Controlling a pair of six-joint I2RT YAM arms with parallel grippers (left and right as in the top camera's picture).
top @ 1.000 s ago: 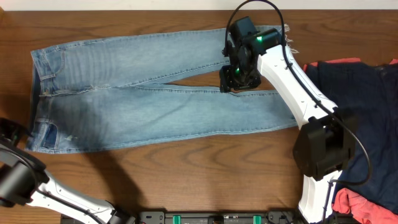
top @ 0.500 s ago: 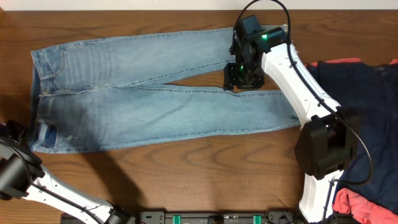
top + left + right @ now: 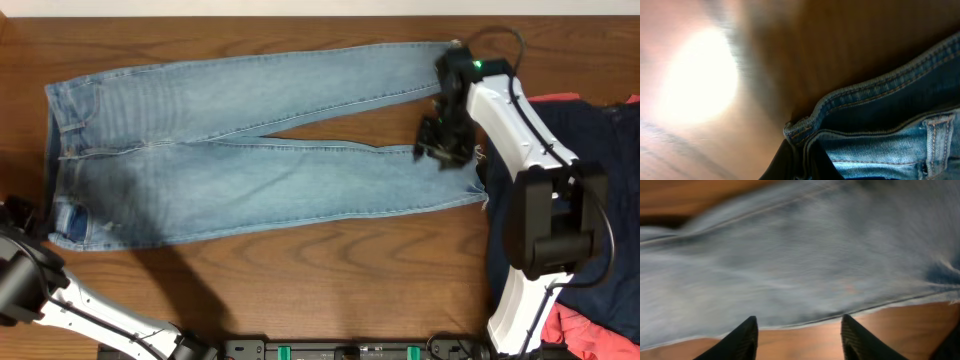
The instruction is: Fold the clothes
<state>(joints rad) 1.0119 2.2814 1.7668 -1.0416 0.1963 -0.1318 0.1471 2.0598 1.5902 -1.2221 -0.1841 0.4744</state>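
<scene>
My right gripper grabs the frayed hem end of the near leg (image 3: 481,188) of the light-blue jeans next, to fold it over the other leg (image 3: 330,86).
The light-blue jeans (image 3: 250,130) lie flat across the wooden table, waist at the left and frayed hems at the right. At the waistband's near left corner, my left gripper (image 3: 30,220) sits low on the table. In the left wrist view its black jaws (image 3: 803,145) are pinched together on the stitched waistband edge (image 3: 880,125). My right gripper (image 3: 443,140) hovers over the hem end of the near leg. In the right wrist view its fingers (image 3: 799,330) stand apart with only blurred denim (image 3: 790,255) and bare table between them.
A dark navy garment (image 3: 600,170) lies heaped at the right edge, with coral-red cloth (image 3: 565,325) showing beneath it and behind it. The right arm's base stands at the front right. Bare wood runs along the front of the jeans.
My right gripper has travelled right, from the gap between the legs to the near leg's hem end. My left gripper has shut on the waistband corner, which shifted slightly left.
</scene>
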